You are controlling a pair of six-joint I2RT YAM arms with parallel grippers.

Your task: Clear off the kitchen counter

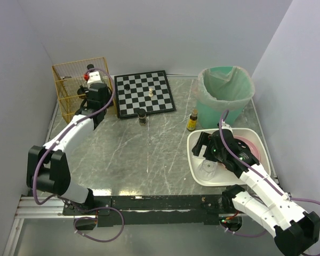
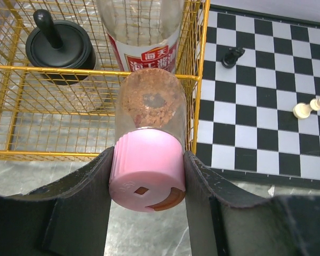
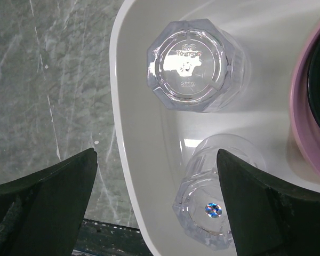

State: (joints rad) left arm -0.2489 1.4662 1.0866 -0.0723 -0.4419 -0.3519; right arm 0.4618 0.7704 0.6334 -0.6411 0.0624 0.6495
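The spice jar (image 2: 149, 112) hangs before the basket's front wires, and if I opened now, it would drop short. My left gripper moves it toward the basket, then opens.
The grey-green marble kitchen counter (image 1: 149, 154) fills the top view. My left gripper (image 2: 147, 176) is shut on the pink cap of a clear spice jar (image 2: 149, 112) with brown contents, held just in front of the yellow wire basket (image 2: 96, 72). In the top view the left gripper (image 1: 97, 95) is at the basket's right side. My right gripper (image 3: 156, 160) is open and empty above the left rim of a white tray (image 3: 128, 106). Two clear upturned glasses, one farther (image 3: 189, 66) and one nearer (image 3: 213, 208), stand in the tray. The nearer glass is beside the right finger.
The basket holds a red-labelled bottle (image 2: 144, 37) and a black knobbed lid (image 2: 58, 50). A chessboard (image 1: 144, 93) with a few pieces lies at the back. A dark jar (image 1: 142, 116), a small yellow bottle (image 1: 192, 121) and a green lined bin (image 1: 225, 93) stand nearby. A pink plate (image 3: 304, 106) sits in the tray.
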